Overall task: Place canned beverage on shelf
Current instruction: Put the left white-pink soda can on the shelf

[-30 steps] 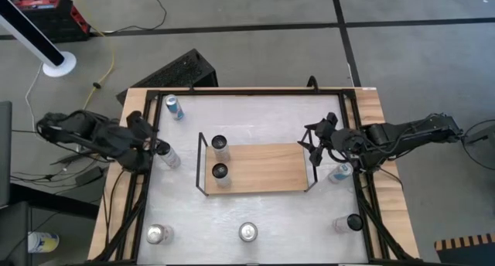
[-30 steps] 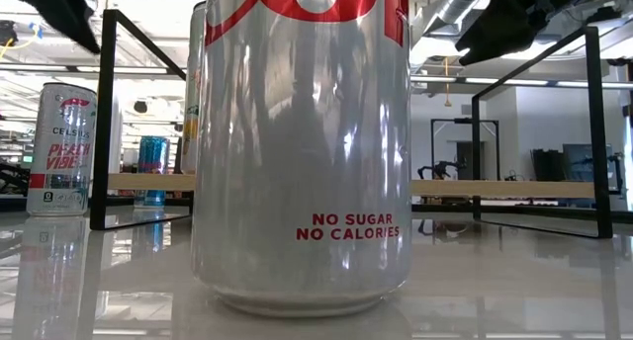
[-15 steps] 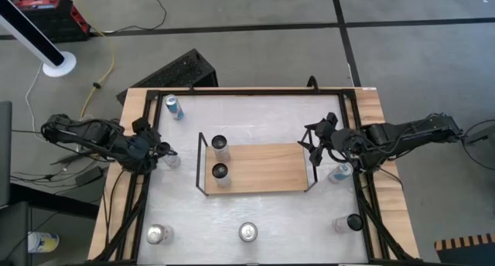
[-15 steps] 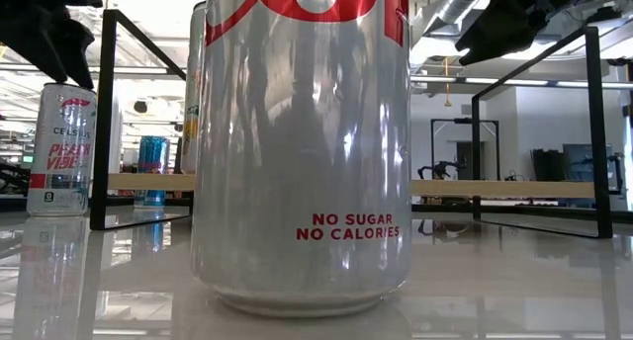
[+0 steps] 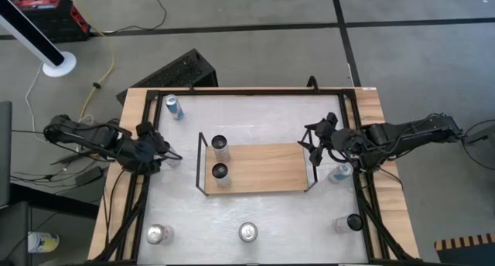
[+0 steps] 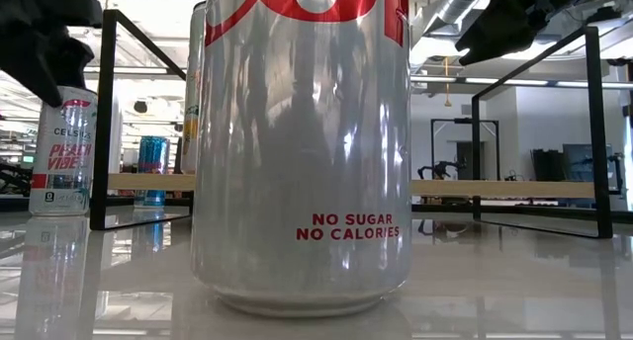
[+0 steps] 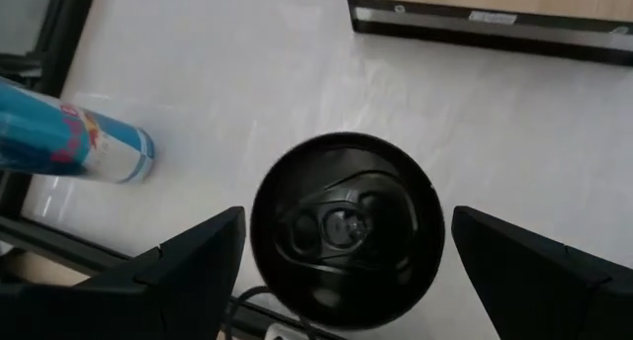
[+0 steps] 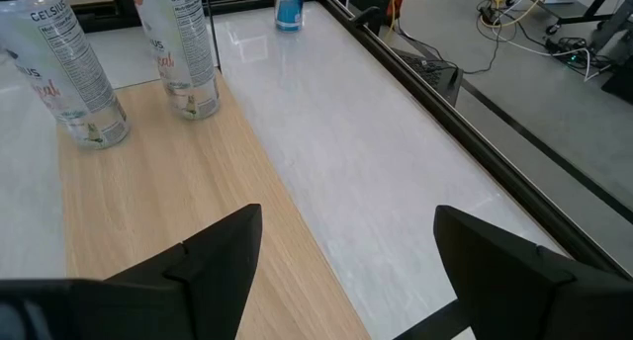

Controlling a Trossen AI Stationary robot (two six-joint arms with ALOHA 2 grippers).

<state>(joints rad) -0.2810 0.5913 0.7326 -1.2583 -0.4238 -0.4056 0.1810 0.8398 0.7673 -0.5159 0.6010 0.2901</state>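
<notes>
My left gripper should close now: in the left wrist view its fingers are beside the can's black top [image 7: 346, 231] on either side. Closing now would hold the can.
A white Celsius can with a black top [image 7: 344, 226] stands upright on the white table near its left edge; it also shows in the low view [image 6: 61, 152]. My left gripper [image 5: 164, 155] is open right above it, and its two fingers [image 7: 198, 271] stand on either side of the can's top with narrow gaps showing. The shelf [image 5: 263, 169] lies in the table's middle with two cans [image 5: 220, 146] [image 5: 220, 172] standing at its left end. My right gripper [image 5: 313, 150] is open and empty above the shelf's right end rail.
A blue can [image 5: 174, 107] stands at the far left. Two silver-topped cans [image 5: 158, 233] [image 5: 247, 232] and a black-topped one [image 5: 353, 222] stand along the near edge. Another can [image 5: 339, 173] stands by the right rail. Most of the shelf's board is bare.
My left gripper has gone down and a little toward the table's right, onto the Celsius can, so that its open fingers now flank the can's top. The can has not moved. My right arm has kept still.
</notes>
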